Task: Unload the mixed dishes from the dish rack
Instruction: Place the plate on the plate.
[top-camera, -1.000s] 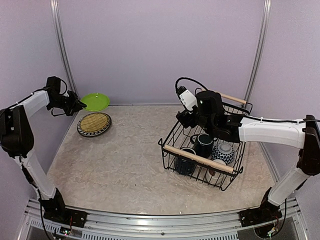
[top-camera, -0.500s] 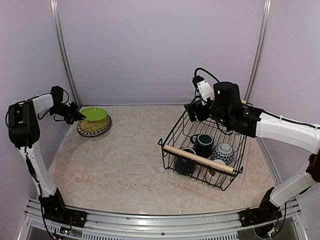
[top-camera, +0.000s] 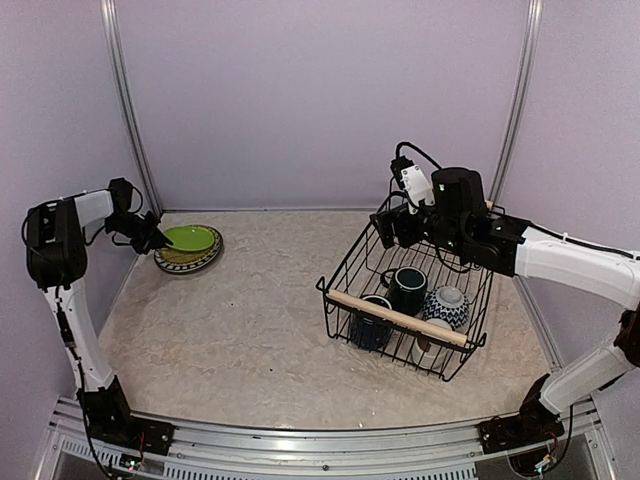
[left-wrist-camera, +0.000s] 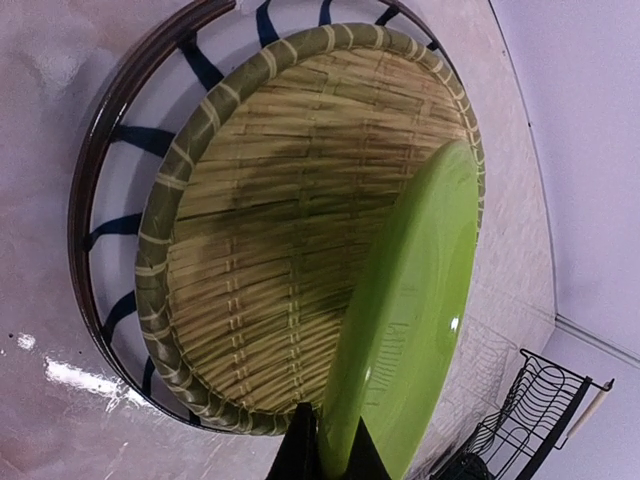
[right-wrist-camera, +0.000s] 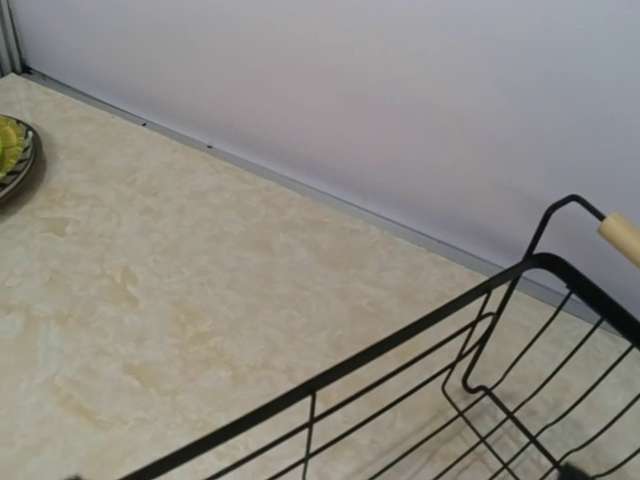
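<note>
The lime green plate (top-camera: 190, 239) tilts close over the wider, flat tan lattice plate and would land there, so my left gripper should open its fingers.
My left gripper (top-camera: 158, 240) is shut on the near rim of the lime green plate (top-camera: 190, 239). In the left wrist view the fingertips (left-wrist-camera: 300, 445) pinch that rim, and the lime green plate (left-wrist-camera: 420, 300) tilts just over the tan lattice plate (left-wrist-camera: 260, 230), which lies on the blue-white plate (left-wrist-camera: 115, 160). The dish rack (top-camera: 395, 318) holds two dark blue mugs (top-camera: 408, 288) (top-camera: 372, 327), the blue-white bowl (top-camera: 447, 305) and a small cup (top-camera: 430, 347). My right gripper (top-camera: 388, 228) hovers over the rack's far left corner; its fingers are hidden.
The plate stack sits at the far left, close to the left wall and its metal post (top-camera: 130, 110). The right wrist view shows the rack's black rim (right-wrist-camera: 400, 345), a wooden handle end (right-wrist-camera: 622, 238) and the back wall close behind.
My left gripper has lowered the green plate from near the back wall onto the plate stack. My right arm has moved a little to the right, staying above the rack.
</note>
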